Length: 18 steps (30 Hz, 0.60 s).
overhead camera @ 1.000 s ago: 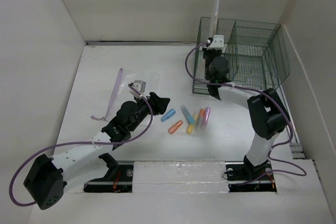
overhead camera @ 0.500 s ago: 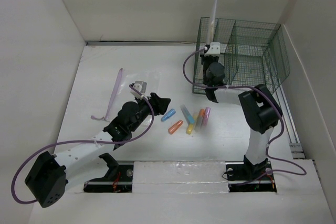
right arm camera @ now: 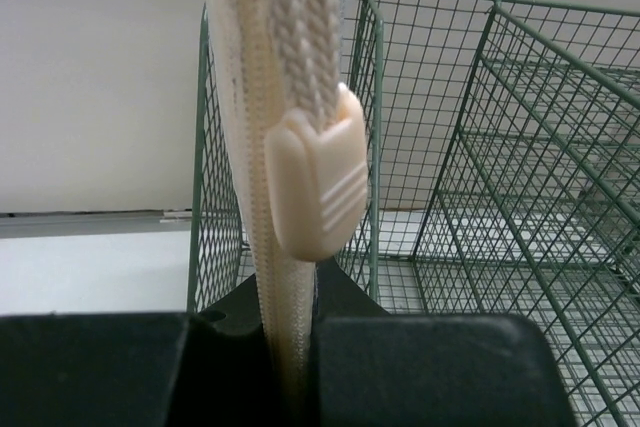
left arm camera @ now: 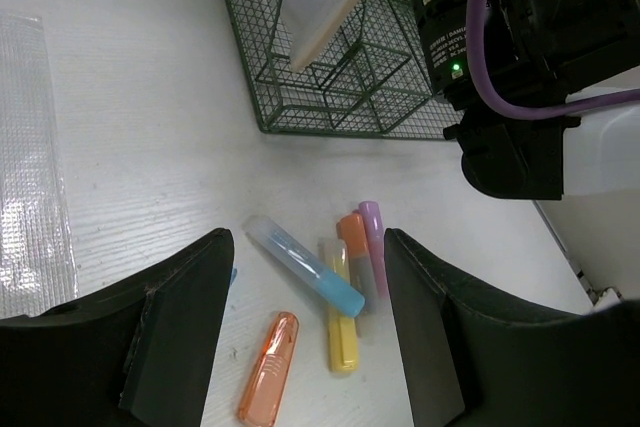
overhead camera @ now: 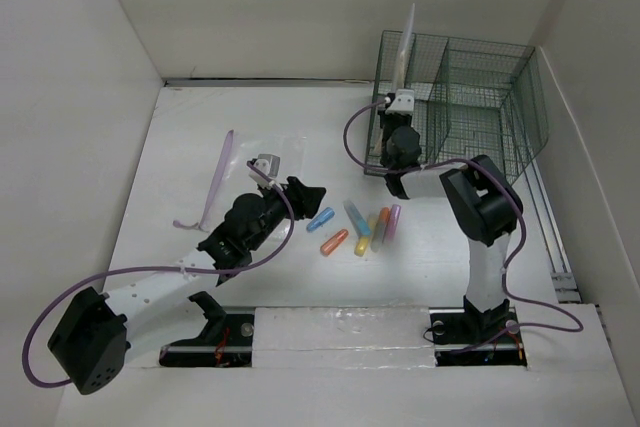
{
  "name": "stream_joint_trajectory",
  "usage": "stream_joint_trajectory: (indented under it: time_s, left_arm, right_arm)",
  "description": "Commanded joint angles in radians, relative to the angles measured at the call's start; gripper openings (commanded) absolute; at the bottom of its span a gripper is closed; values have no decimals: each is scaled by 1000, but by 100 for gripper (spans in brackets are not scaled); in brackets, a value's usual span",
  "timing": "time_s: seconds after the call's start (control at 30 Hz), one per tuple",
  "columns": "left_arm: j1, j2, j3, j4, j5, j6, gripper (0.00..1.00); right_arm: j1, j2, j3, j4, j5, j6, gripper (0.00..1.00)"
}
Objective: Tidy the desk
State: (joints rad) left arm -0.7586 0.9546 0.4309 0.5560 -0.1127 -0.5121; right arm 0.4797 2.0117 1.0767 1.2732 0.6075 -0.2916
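Note:
The pouch [overhead camera: 406, 39] stands upright with its lower corner between the wires of the rack's end section and would remain inside, so it is time for my right gripper to open.
The desk [overhead camera: 200, 137] is a white tabletop. Several coloured pens [overhead camera: 358, 229] lie loose at its middle; the left wrist view shows a light blue one [left arm camera: 305, 265], a yellow one [left arm camera: 340, 332] and an orange one [left arm camera: 268, 367]. My left gripper [overhead camera: 305, 197] hovers open just left of them, its fingers either side of the pile [left arm camera: 308, 327]. My right gripper [overhead camera: 401, 87] is shut on a flat cream zip pouch [overhead camera: 406, 39], held upright at the left end of the green wire rack [overhead camera: 470, 97]. The pouch's zipper pull [right arm camera: 320, 182] shows above the jaws [right arm camera: 295, 347].
A clear plastic sleeve [left arm camera: 30, 167] and a purple strap [overhead camera: 215, 182] lie on the desk's left part. The rack's compartments [right arm camera: 480, 147] stand behind the pouch. White walls close in the desk on three sides. The right arm's elbow [overhead camera: 480, 202] stands beside the pens.
The right arm has lowered the pouch, its elbow folding inward toward the pens. The left arm has stayed still.

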Motion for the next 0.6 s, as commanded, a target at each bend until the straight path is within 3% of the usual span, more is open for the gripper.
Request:
stream_joint_trajectory:
  time_s: [0.0, 0.37, 0.43, 0.47, 0.57]
  left_arm:
    - [-5, -2, -17, 58, 5, 17, 57]
    - [-5, 4, -27, 64, -1, 14, 57]
    - [-5, 4, -32, 65, -1, 9, 57]
    - [-5, 3, -32, 68, 1, 7, 57]
    - [-5, 3, -35, 73, 2, 7, 57]
  right_arm:
    - [13, 16, 40, 115, 41, -17, 2]
    - [33, 38, 3, 129, 115, -18, 9]
    - [43, 30, 0, 127, 127, -15, 18]
    - [43, 24, -10, 127, 139, -15, 32]
    - [43, -25, -37, 89, 143, 8, 55]
